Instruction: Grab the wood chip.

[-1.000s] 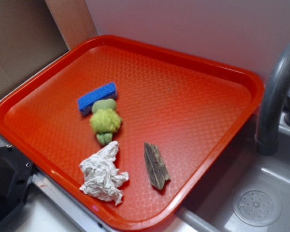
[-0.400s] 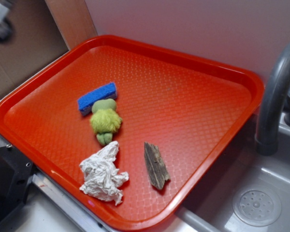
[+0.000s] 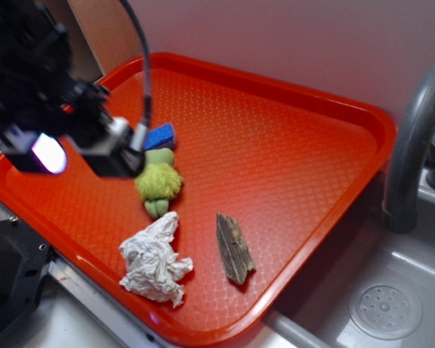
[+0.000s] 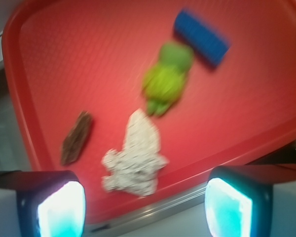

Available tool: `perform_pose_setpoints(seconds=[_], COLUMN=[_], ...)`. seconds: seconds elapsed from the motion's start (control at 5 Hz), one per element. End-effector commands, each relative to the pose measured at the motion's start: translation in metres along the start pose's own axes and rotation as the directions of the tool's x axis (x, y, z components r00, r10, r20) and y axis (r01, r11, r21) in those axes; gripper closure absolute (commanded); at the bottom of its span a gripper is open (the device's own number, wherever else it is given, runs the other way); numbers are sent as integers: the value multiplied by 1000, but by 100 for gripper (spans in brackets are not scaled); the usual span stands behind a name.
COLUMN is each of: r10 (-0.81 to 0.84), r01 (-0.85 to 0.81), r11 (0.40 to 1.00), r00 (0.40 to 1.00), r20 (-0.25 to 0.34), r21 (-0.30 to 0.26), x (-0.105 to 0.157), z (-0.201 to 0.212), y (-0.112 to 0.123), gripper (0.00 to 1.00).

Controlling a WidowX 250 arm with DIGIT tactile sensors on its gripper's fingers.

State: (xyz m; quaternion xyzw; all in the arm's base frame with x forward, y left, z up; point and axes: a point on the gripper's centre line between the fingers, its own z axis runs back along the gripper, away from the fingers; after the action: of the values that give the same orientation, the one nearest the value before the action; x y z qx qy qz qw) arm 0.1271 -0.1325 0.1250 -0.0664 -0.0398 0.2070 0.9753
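The wood chip is a long sliver, narrower toward its ends. I should next grab the chip across its middle (image 3: 234, 249) with my gripper to keep it balanced.
The wood chip (image 3: 234, 248) (image 4: 77, 137), a grey-brown sliver, lies flat near the front right edge of the orange tray (image 3: 275, 159) (image 4: 79, 59). My gripper (image 3: 83, 156) (image 4: 145, 200) hovers above the tray's left side, well to the left of the chip and not touching it. It is open. Its two lit fingers stand wide apart with nothing between them. The wrist view is blurred and shows the chip ahead and to the left.
A crumpled white paper wad (image 3: 154, 259) (image 4: 135, 155) lies left of the chip. A green fuzzy toy (image 3: 158, 181) (image 4: 165, 81) and a blue sponge (image 3: 159, 136) (image 4: 202, 37) lie further back. A grey faucet (image 3: 413, 138) and a sink drain (image 3: 385, 310) are at right.
The arm and gripper have swung in from the upper left and now hang over the tray's left side, partly covering the sponge. The objects on the tray have not moved.
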Motion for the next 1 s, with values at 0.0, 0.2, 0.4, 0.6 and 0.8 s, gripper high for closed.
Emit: perform_pose_setpoints(seconds=[0.0,0.2,0.4,0.6,0.8], r10=[-4,43,53,49,38], r01=[1,-45,-55,-48,-35], r11=[996,998,998,999,999], r00=[999,998,996,996,995], r20=[-32,-44,-66,-80,-96], r21=[-85,-52,-23,16,28], x=[15,29,32,37,37], z=[-47,-67,-80,-99,-106], y=[-59,-66,-66,-58,-52], gripper=[0,0,0,0,0])
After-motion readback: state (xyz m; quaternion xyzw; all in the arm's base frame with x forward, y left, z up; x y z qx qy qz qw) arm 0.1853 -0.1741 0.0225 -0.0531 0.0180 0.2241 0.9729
